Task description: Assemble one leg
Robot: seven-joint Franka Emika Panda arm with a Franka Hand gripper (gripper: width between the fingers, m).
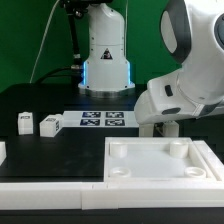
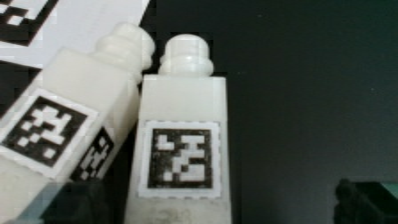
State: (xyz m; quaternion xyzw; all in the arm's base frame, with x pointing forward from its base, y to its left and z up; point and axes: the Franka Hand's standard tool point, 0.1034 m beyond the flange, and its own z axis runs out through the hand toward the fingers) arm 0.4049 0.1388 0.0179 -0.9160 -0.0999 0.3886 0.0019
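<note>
My gripper grabs the white leg by its tagged body point(image 2: 182, 160) next, so its rounded peg end stays free to enter a corner socket.
In the wrist view two white legs lie side by side on the black table, each with a rounded peg end and a black-and-white tag. One leg point(image 2: 185, 140) lies between my fingers, nearer the left one. The other leg point(image 2: 71, 115) touches it alongside. My gripper point(image 2: 222, 205) is open. One dark fingertip point(image 2: 365, 200) stands well clear of the leg. In the exterior view the arm point(image 1: 185, 85) hides the gripper and all but the ends of these two legs. Two more legs point(image 1: 22, 122) point(image 1: 50, 124) lie at that view's left.
The marker board point(image 1: 100, 120) lies mid-table, and its corner shows in the wrist view point(image 2: 15, 25). The large white square top point(image 1: 200, 172) with round corner sockets lies in front of the arm. A white strip point(image 1: 50, 195) runs along the front edge.
</note>
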